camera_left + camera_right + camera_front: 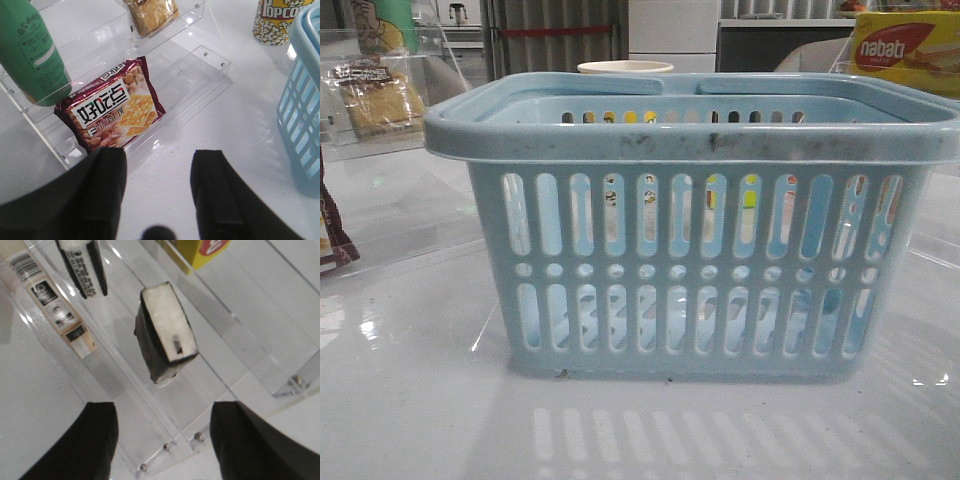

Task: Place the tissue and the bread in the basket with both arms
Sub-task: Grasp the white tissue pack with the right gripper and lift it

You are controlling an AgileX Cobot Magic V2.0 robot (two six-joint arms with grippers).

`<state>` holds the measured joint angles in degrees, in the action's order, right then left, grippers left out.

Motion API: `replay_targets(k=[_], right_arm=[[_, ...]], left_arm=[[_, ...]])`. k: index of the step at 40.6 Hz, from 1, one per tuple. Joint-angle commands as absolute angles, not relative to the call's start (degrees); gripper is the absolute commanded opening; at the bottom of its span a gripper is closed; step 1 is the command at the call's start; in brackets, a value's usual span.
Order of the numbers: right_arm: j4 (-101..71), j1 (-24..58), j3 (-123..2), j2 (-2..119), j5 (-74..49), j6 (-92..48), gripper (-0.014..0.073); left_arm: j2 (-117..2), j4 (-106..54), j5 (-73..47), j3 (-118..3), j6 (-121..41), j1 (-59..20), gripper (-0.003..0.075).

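Note:
The robot's right gripper isn't ready to close on the black tissue (166,332) yet and needs to move about 4 cm across toward it and about 3 cm down first: clear shelf shows between its fingers and the tissue in the right wrist view.
The light-blue basket (690,290) stands mid-table in the front view, and its slotted side also shows in the left wrist view (302,105). The bread (380,98), a yellow slice in a clear packet, sits on a clear shelf at the far left; its packet's end (150,15) shows beyond my left gripper. My left gripper (161,159) hangs open over bare table, just short of a maroon wrapper. The tissue (167,327), black with a white patch, stands on a clear acrylic shelf ahead of my open right gripper (165,412). Neither gripper appears in the front view.
A green bottle (32,50) and the maroon snack wrapper (112,105) rest on the left clear shelf (200,65). A popcorn cup (277,22) stands near the basket. A second black pack (82,262), a beige box (55,305) and a yellow box (200,252) share the right shelf. A nabati box (905,50) stands back right.

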<state>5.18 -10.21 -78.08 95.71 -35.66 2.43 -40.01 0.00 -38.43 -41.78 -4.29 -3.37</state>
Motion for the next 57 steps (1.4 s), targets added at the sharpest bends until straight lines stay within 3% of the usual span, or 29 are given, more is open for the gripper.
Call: replay_targets(k=[1, 16, 20, 25, 31, 46, 57], right_arm=[[7.4, -10.6, -81.9, 95.6, -31.2, 2.3, 0.0517], [7.4, -10.6, -82.3, 100.1, -24.7, 2.3, 0.051], [7.4, -10.6, -82.3, 100.5, -24.0, 2.3, 0.0423], [7.4, -10.6, -82.3, 100.6, -23.9, 2.3, 0.024], [7.2, -10.6, -82.6, 100.0, -24.6, 2.3, 0.0141], [2.4, -10.1, -83.0, 90.9, -29.3, 2.3, 0.0138], [-5.3, -8.3, -83.0, 79.0, -39.9, 2.3, 0.0138]], left_arm=[[-40.1, -0.7, -33.8, -43.6, -4.3, -3.4, 0.0335], [-40.1, -0.8, -33.8, -43.6, -4.3, -3.4, 0.0237], [-40.1, -0.8, -33.8, -43.6, -4.3, -3.4, 0.0217], [-40.1, -0.8, -33.8, -43.6, -4.3, -3.4, 0.0192], [-40.1, -0.8, -33.8, -43.6, -4.3, -3.4, 0.0164], [-40.1, -0.8, -33.8, -43.6, -4.3, -3.4, 0.0093], [-40.1, -0.8, -33.8, -43.6, -4.3, -3.4, 0.0092]])
